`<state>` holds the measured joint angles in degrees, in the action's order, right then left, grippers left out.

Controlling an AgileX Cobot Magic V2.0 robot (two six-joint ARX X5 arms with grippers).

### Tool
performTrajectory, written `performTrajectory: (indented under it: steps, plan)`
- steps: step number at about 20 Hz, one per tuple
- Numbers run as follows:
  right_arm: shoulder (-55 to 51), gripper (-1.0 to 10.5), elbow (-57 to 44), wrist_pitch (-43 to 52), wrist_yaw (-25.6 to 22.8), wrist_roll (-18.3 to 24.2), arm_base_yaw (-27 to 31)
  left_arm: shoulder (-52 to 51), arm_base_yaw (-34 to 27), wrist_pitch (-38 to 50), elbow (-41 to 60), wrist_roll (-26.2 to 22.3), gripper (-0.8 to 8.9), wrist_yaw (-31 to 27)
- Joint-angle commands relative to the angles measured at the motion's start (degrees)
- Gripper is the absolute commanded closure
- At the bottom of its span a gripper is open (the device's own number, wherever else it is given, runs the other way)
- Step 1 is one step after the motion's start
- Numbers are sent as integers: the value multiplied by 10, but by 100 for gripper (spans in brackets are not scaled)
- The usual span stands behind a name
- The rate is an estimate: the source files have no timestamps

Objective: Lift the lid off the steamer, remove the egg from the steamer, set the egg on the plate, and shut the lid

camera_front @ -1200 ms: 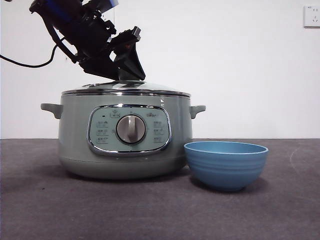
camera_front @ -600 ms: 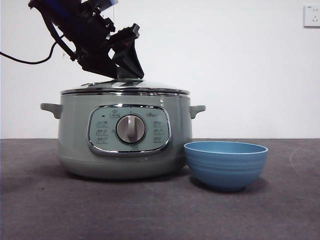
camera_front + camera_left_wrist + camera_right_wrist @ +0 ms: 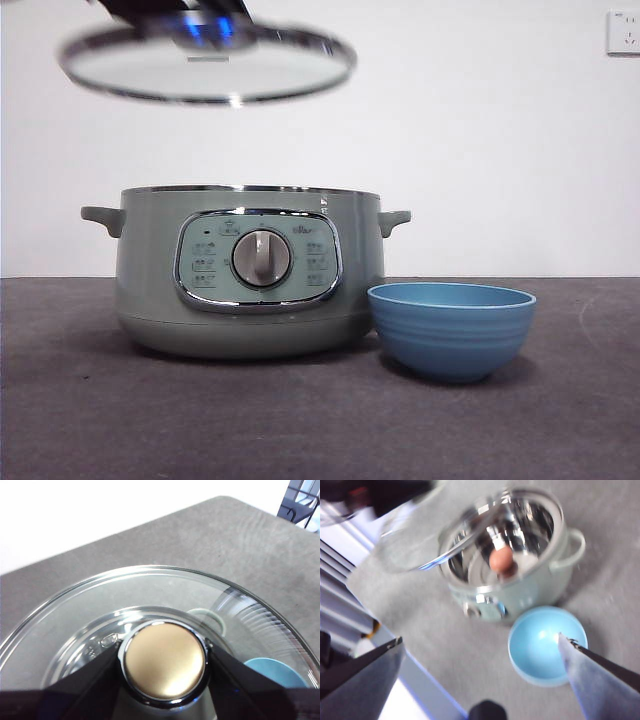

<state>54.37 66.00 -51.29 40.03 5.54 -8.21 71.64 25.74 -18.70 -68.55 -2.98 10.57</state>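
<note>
The right gripper grabs the egg by its facing sides around its middle next. The brown egg [image 3: 501,559] is smooth and rounded with blunt ends.
My left gripper [image 3: 164,650] is shut on the lid's knob [image 3: 165,661] and holds the clear glass lid [image 3: 205,65] high above the steamer [image 3: 250,285], a little to its left. In the front view only the gripper's dark underside [image 3: 185,10] shows at the top edge. The steamer stands open. In the right wrist view a brown egg [image 3: 501,559] sits on the steel rack inside the steamer [image 3: 520,580]. The blue bowl [image 3: 452,328] stands empty beside the steamer; it also shows in the right wrist view [image 3: 547,645]. My right gripper [image 3: 480,638] is open, high above the table.
Dark grey table [image 3: 300,420] with a white wall behind. A wall socket [image 3: 623,32] is at the upper right. The steamer's side handles [image 3: 100,217] stick out on both sides.
The left gripper has lifted the lid off the steamer, up and slightly left. The steamer now stands open. The bowl has not moved.
</note>
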Motion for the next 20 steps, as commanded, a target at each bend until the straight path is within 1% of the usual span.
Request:
performTrajectory:
  steps: [1, 2, 3, 7, 11, 13, 16, 20]
  plan:
    - [24, 379, 2, 58, -1, -51, -21, -69, 2, -11, -12, 2, 826, -1]
    - [39, 379, 2, 88, -5, -68, -33, -96, 2, -32, -12, 5, 826, -2]
    - [56, 379, 2, 118, -21, -84, -48, -126, 2, -56, -12, 9, 826, -10]
    - [134, 379, 5, 203, -68, -117, -116, -226, 2, -151, -12, 12, 826, -62]
    - [222, 379, 42, 239, -141, -118, -182, -305, 2, -223, -12, 13, 826, -99]
    - [277, 379, 91, 239, -184, -117, -215, -339, 2, -265, -12, 15, 826, -107]
    - [361, 379, 181, 237, -217, -117, -246, -370, 2, -311, -12, 17, 826, -109]
    - [485, 379, 311, 202, -275, -100, -287, -384, 2, -332, -12, 17, 826, -121]
